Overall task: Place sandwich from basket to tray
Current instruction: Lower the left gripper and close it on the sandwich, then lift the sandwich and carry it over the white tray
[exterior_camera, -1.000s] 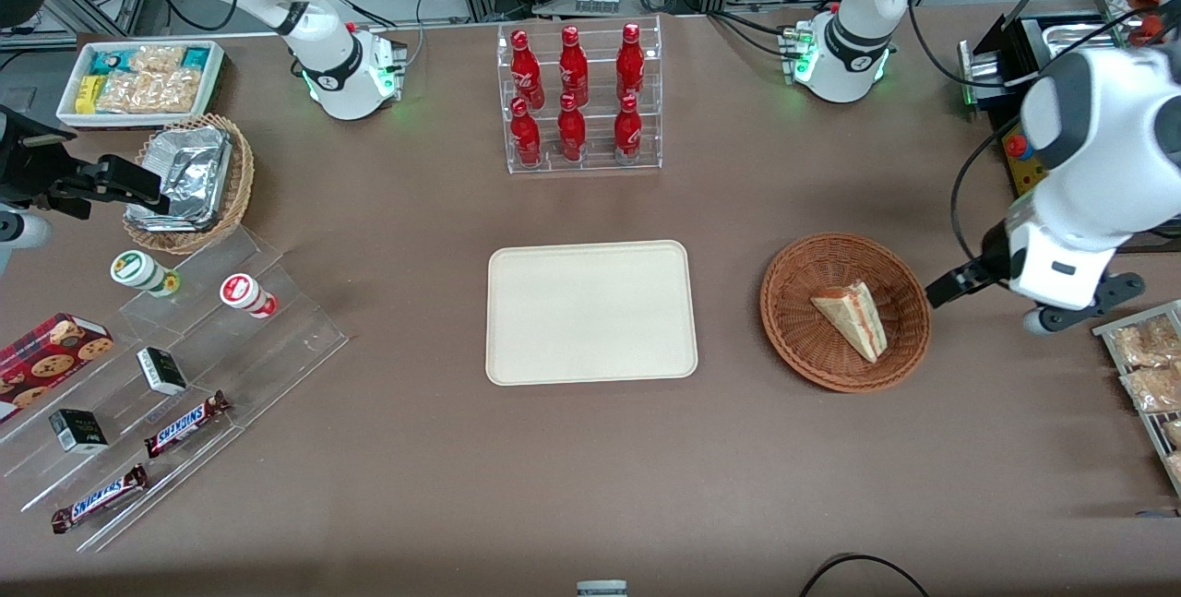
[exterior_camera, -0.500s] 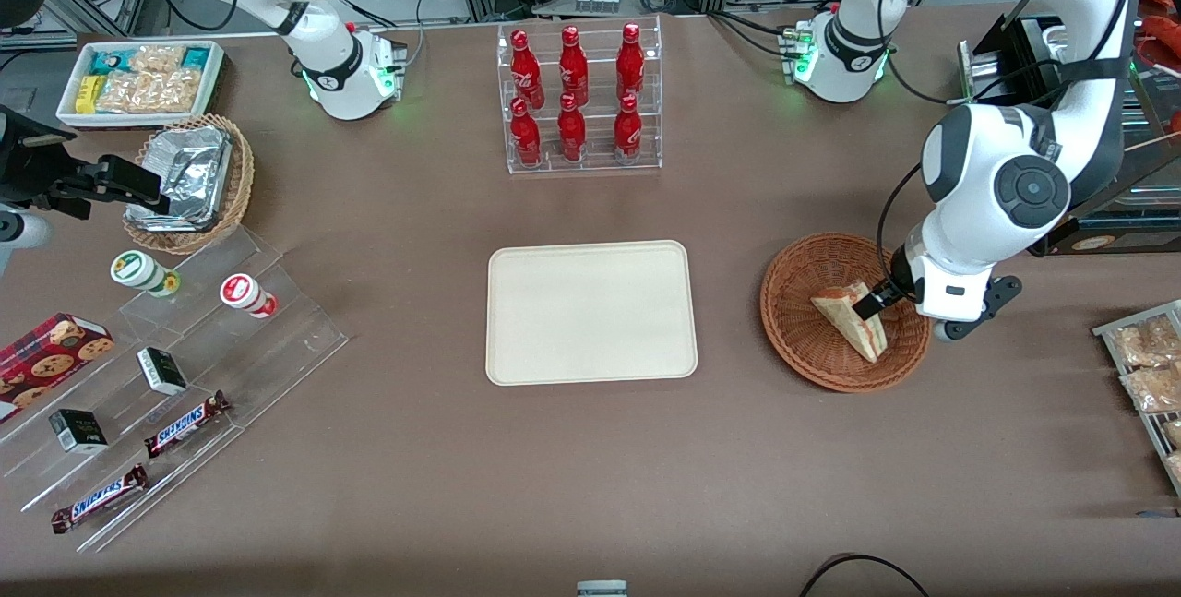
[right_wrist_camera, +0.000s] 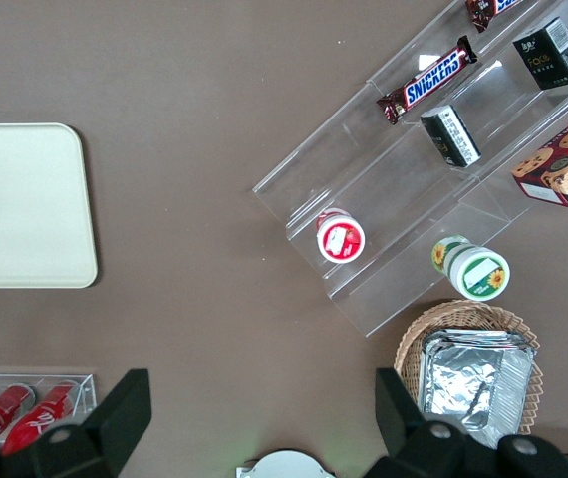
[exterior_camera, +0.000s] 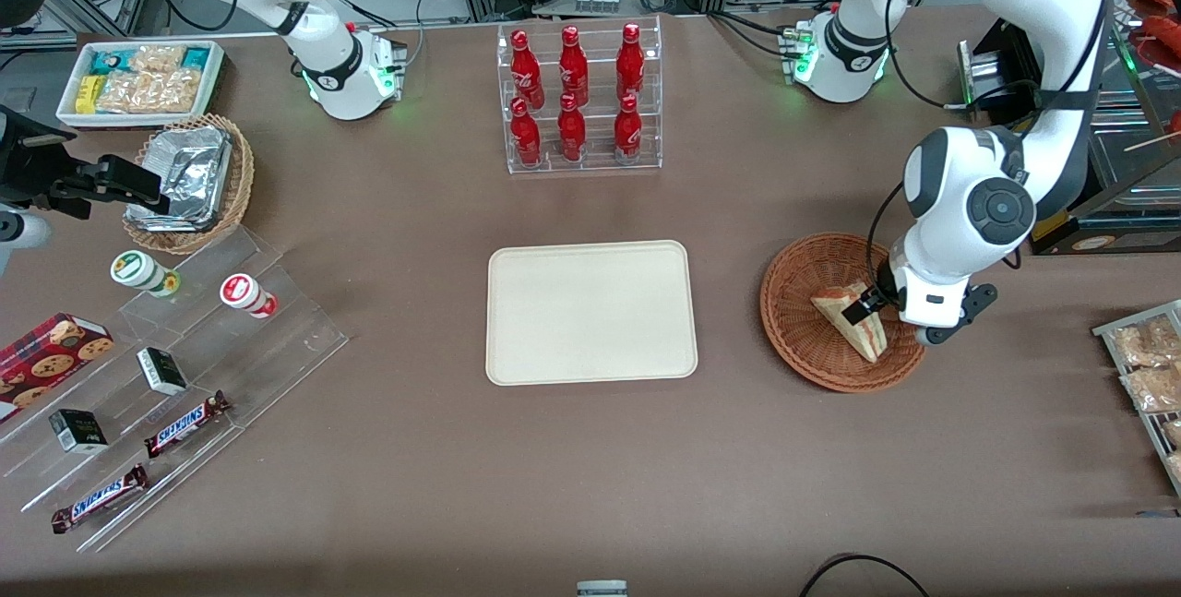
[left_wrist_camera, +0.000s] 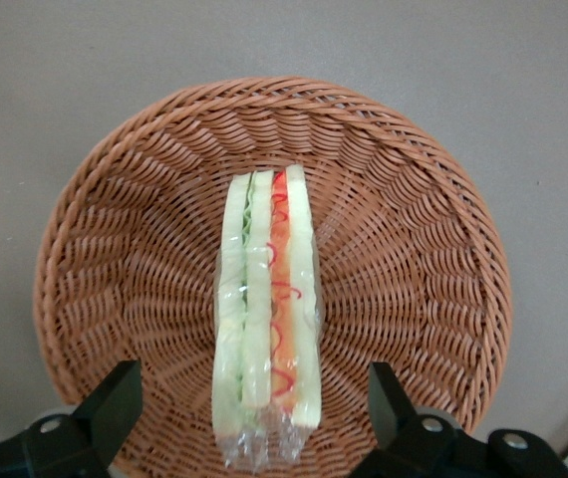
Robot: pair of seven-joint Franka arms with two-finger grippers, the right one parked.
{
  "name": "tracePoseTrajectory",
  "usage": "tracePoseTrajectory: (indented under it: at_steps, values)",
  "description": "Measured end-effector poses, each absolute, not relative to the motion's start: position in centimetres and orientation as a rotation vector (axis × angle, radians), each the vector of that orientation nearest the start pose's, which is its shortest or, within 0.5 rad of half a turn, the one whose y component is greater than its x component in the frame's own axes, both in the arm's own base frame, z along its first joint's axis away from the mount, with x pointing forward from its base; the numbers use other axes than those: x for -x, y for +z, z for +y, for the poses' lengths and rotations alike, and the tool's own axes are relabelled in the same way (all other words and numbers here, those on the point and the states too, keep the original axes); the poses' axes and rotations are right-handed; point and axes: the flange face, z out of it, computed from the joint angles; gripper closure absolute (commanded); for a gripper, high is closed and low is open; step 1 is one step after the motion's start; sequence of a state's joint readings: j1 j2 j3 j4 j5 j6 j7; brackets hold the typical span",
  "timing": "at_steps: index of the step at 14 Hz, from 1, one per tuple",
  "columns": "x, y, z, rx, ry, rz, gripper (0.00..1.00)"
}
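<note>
My left gripper should reach the sandwich and grab its end with the bunched clear wrapper (exterior_camera: 832, 303), to move the sandwich onto the tray (exterior_camera: 590, 311).
The sandwich (exterior_camera: 838, 306), a wrapped white-bread wedge with red and pale-green filling, lies in the round reddish-brown wicker basket (exterior_camera: 798, 302) toward the working arm's end of the table. My left gripper (exterior_camera: 875, 309) hangs just above the basket, over the sandwich's wide end. In the left wrist view the sandwich (left_wrist_camera: 269, 289) lies edge-up in the basket (left_wrist_camera: 414, 249), and the gripper (left_wrist_camera: 251, 378) is open, one black finger (left_wrist_camera: 117, 398) on each side of the wedge with a gap to both. The cream-white tray (exterior_camera: 590, 311) lies bare at the table's middle.
A clear rack of red bottles (exterior_camera: 579, 99) stands farther from the camera than the tray. A wire rack of snack packets (exterior_camera: 1149, 376) sits at the working arm's table edge. A tan foil basket (exterior_camera: 189, 182) and stepped acrylic stand (exterior_camera: 184, 366) lie toward the parked arm's end.
The left arm swung in from the table's edge over the basket. Its gripper went from outside the rim to above the sandwich, then shifted slightly more over it.
</note>
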State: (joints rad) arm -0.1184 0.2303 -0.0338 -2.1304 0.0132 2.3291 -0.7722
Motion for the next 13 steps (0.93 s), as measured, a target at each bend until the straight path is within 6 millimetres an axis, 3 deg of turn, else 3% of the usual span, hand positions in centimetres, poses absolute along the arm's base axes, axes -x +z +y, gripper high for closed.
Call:
tracePoseTrajectory:
  at_steps: [7, 8, 10, 11, 13]
  values:
    - [-55.0, 26.2, -8.4, 2.969, 0.085, -0.937, 0.01]
    - [-55.0, 25.6, -8.4, 2.967, 0.092, -0.936, 0.10]
    - [-55.1, 24.8, -8.5, 2.969, 0.089, -0.937, 0.82]
    - [-55.1, 24.6, -8.5, 2.969, 0.091, -0.937, 1.00]
    - [-55.3, 24.8, -8.5, 2.969, 0.083, -0.945, 1.00]
